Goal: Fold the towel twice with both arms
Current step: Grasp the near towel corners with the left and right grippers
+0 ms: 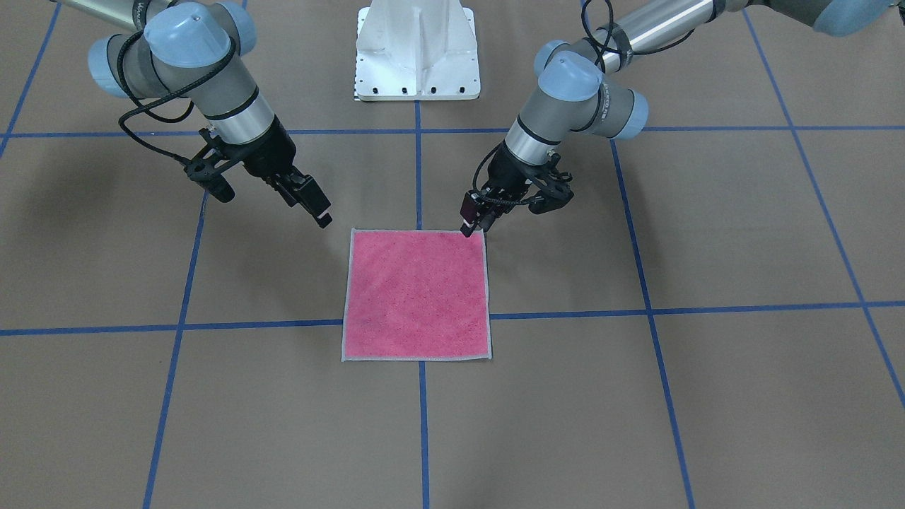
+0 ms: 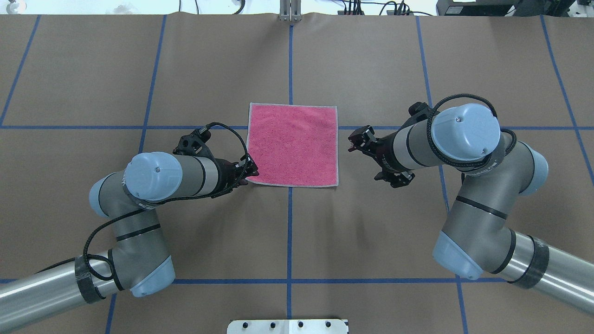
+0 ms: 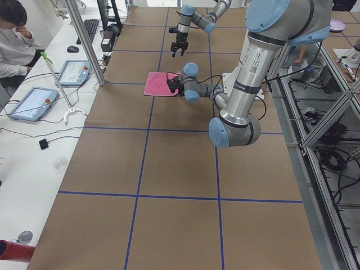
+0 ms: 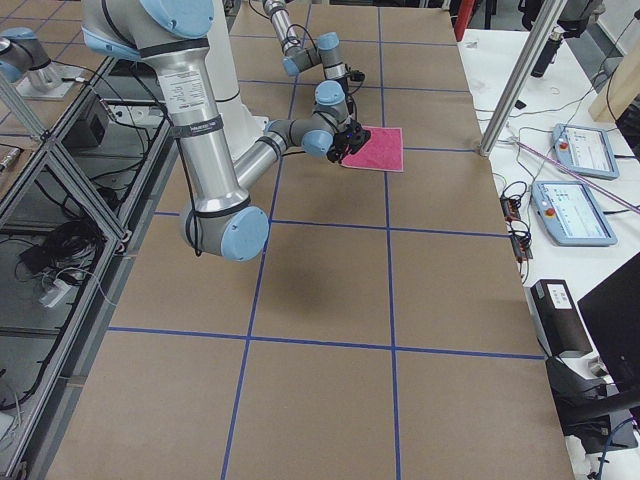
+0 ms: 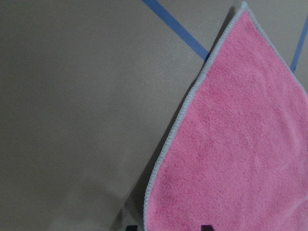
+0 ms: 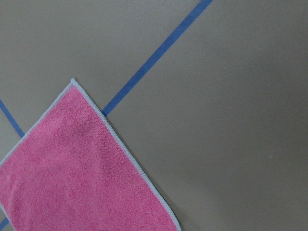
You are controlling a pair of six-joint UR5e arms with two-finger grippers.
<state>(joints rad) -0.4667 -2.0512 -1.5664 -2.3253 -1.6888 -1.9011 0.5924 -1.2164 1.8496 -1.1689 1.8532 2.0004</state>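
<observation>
My left gripper grabs the pink towel (image 1: 416, 297) by its grey-edged corner (image 1: 481, 233) next, to fold the towel over on itself.
The towel (image 1: 417, 293) lies flat and pink face up in the middle of the table, its light grey edging all round; it also shows in the overhead view (image 2: 292, 146) and both wrist views (image 5: 240, 144) (image 6: 72, 168). My left gripper (image 1: 470, 227) is low at the towel's near left corner (image 2: 253, 174). In the left wrist view its two fingertips (image 5: 206, 226) stand apart on either side of that corner, open. My right gripper (image 1: 319, 211) hovers just off the towel's right edge (image 2: 357, 139), open and empty, clear of the cloth.
The white pedestal base (image 1: 417, 49) stands behind the towel on the robot's side. Blue tape lines (image 1: 421, 424) cross the brown table cover. An operator (image 3: 14, 39) and tablets (image 3: 31, 104) are at the far side bench.
</observation>
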